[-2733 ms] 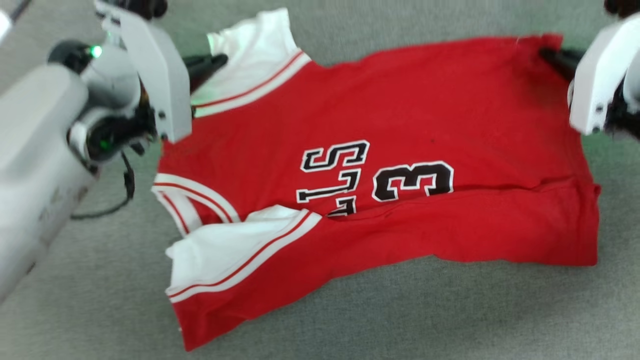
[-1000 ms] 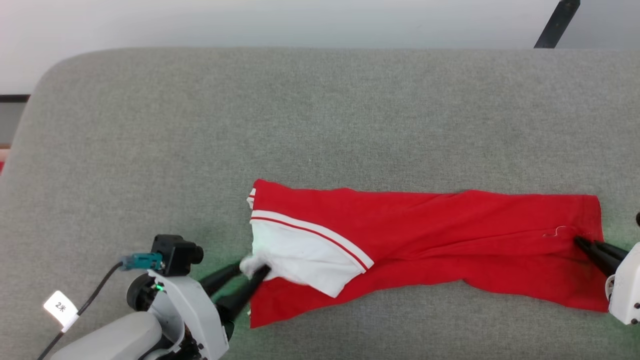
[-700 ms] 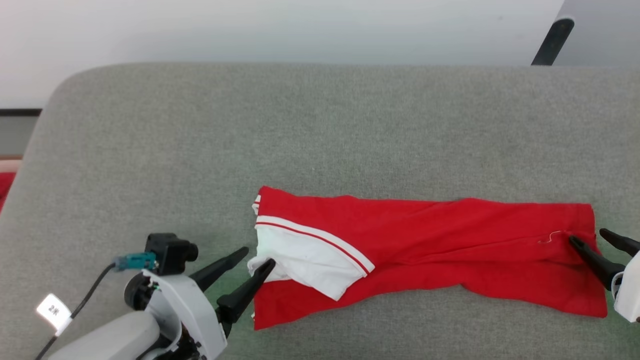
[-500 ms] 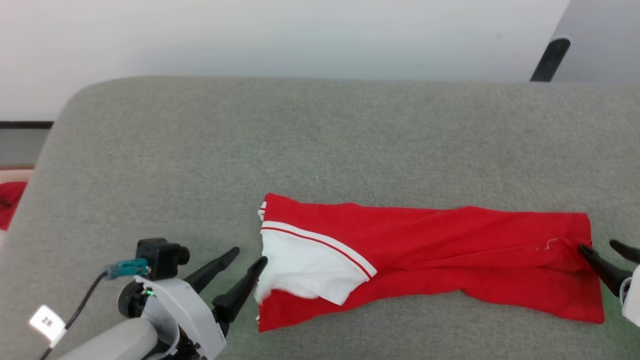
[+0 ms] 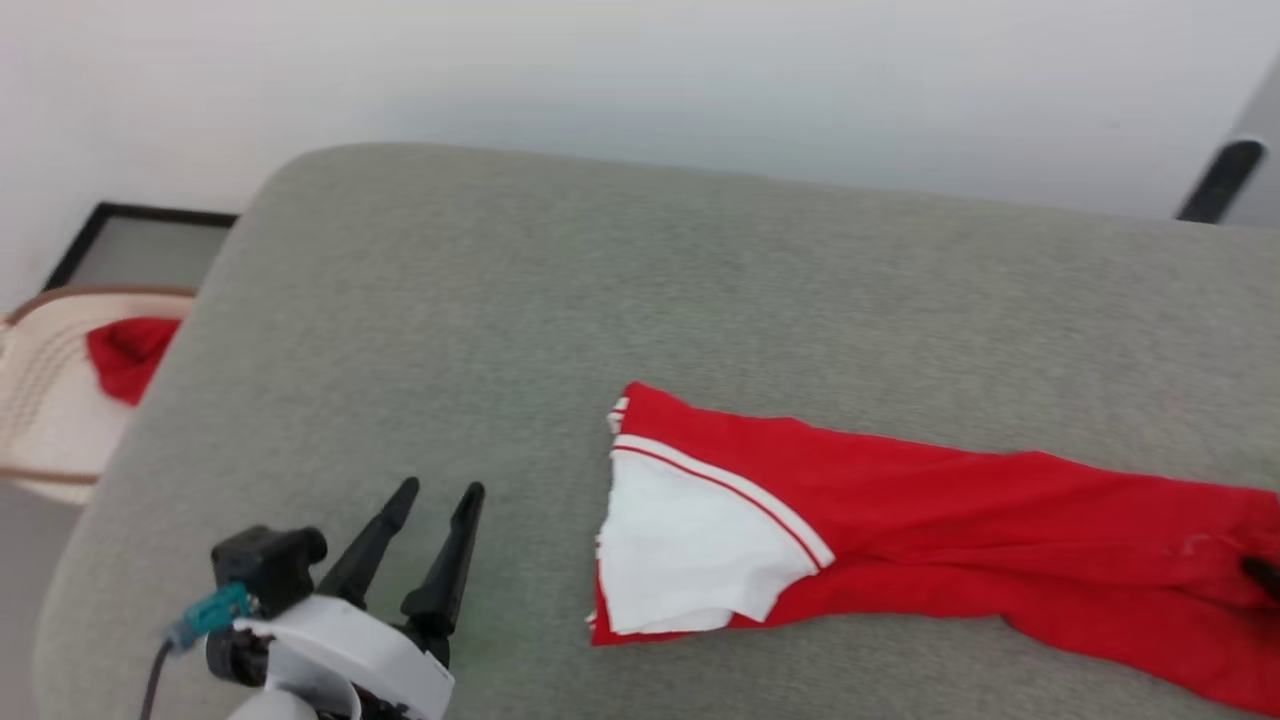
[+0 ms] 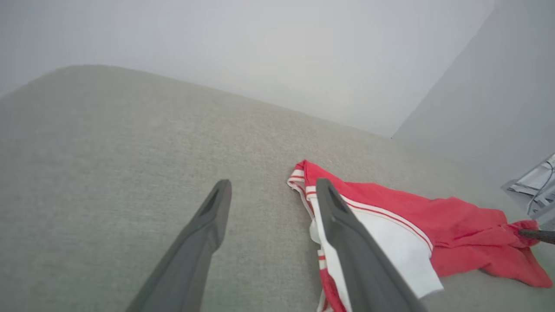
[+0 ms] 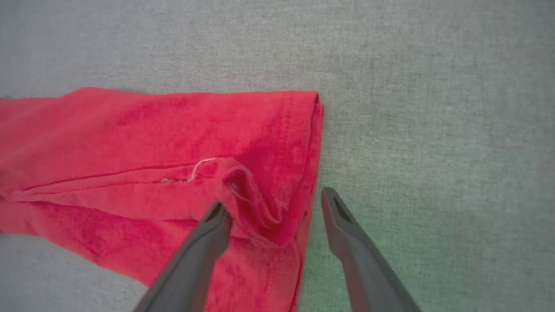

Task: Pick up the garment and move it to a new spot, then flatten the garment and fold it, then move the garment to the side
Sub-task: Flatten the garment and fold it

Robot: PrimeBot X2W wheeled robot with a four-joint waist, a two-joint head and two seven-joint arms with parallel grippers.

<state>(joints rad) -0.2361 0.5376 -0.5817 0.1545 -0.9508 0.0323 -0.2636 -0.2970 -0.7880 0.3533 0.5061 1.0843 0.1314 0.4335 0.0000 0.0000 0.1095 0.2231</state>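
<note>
The robot's right gripper should next grab the garment by the puckered fold at its hem point(image 5: 1250, 546), which stands up while the rest of the folded strip point(image 5: 984, 522) lies flat.
The garment point(image 5: 930, 520), a red jersey folded into a long strip, lies on the grey padded surface point(image 5: 520, 300) with a white sleeve point(image 5: 690, 540) on top at its left end. My left gripper point(image 5: 440, 490) stands open to the left of that end, apart from the cloth. In the left wrist view its fingers point(image 6: 273, 186) are spread with nothing between them, and the garment point(image 6: 433, 216) lies to the right. My right gripper point(image 7: 275, 200) is open over the garment's point(image 7: 151, 143) hem corner, where a puckered fold point(image 7: 256, 208) sits loose between the fingers. One right fingertip point(image 5: 1262, 573) shows at the head view's right edge.
Off the surface's left edge stands a pale woven basket point(image 5: 40, 400) holding a small red cloth point(image 5: 125, 355). A black-framed panel point(image 5: 140, 240) lies behind it. A dark bar point(image 5: 1215, 180) leans at the upper right, against the white wall behind.
Both grippers have opened and let go of the garment, which now lies flat. My left gripper has drawn back to the left, away from the sleeve. The head camera has turned left.
</note>
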